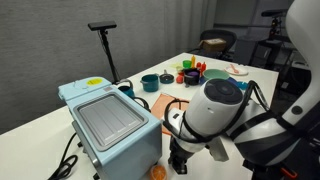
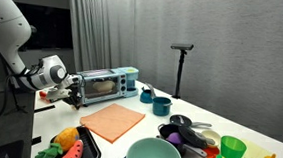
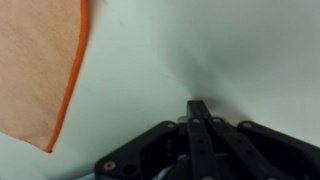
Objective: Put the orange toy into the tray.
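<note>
The fingers of my gripper are closed beside the orange toy (image 1: 157, 171). I need to open them again, then move toward the blue box machine (image 1: 108, 125) to close on the toy.
The orange toy (image 1: 157, 171) is a small round piece lying on the white table at the front corner of the blue box machine (image 1: 108, 125). My gripper (image 1: 180, 160) hangs just beside it, low over the table, apart from the toy. In the wrist view the fingers (image 3: 199, 106) are pressed together with nothing between them, and the toy is out of that view. The tray (image 2: 90, 144) is a shallow black dish at the near table edge and holds toy fruit. In that exterior view my gripper (image 2: 75, 91) is in front of the machine (image 2: 106, 84).
A flat orange cloth (image 2: 112, 120) lies between the machine and the tray; it also shows in the wrist view (image 3: 40, 60). A large teal bowl (image 2: 156, 154), cups and toy dishes (image 1: 190, 72) crowd the far end. A black stand (image 1: 104, 40) rises behind the table.
</note>
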Robot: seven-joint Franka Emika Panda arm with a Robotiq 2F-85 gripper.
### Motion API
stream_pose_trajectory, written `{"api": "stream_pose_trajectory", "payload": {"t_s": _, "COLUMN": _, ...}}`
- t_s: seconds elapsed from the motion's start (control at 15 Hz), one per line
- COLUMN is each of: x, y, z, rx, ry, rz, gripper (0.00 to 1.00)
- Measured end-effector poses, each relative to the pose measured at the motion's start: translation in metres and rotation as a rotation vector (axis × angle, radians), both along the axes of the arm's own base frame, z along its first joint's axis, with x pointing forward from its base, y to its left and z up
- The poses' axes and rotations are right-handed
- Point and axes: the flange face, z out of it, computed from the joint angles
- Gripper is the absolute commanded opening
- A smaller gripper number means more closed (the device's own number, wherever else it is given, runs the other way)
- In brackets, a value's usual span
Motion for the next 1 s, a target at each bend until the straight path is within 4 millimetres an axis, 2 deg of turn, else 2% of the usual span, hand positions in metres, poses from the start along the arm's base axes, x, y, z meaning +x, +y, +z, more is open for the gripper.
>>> {"api": "stream_pose_trajectory", "payload": {"t_s": 0.07, "x": -0.002, "y": -0.001, "z": -0.002, "rx": -0.013, "ry": 0.019, "rz": 0.030, "gripper": 0.26}}
{"api": "stream_pose_trajectory", "payload": {"t_s": 0.2, "x": -0.002, "y": -0.006, "z": -0.001, "rx": -0.026, "ry": 0.053, "rz": 0.070, "gripper": 0.34}}
{"api": "stream_pose_trajectory", "payload": {"t_s": 0.47, "x": 0.005, "y": -0.015, "z": 0.012, "rx": 0.043, "ry": 0.088, "rz": 0.028, "gripper": 0.65}}
{"api": "stream_pose_trajectory", "payload": {"t_s": 0.73, "x": 0.001, "y": -0.005, "z": 0.019, "rx": 0.138, "ry": 0.137, "rz": -0.086, "gripper": 0.95}}
{"api": "stream_pose_trajectory", "payload": {"t_s": 0.8, "x": 0.000, "y": -0.002, "z": 0.020, "rx": 0.163, "ry": 0.139, "rz": -0.118, "gripper": 0.99}}
{"api": "stream_pose_trajectory", "payload": {"t_s": 1.0, "x": 0.002, "y": 0.001, "z": 0.026, "rx": 0.230, "ry": 0.120, "rz": -0.205, "gripper": 1.00}}
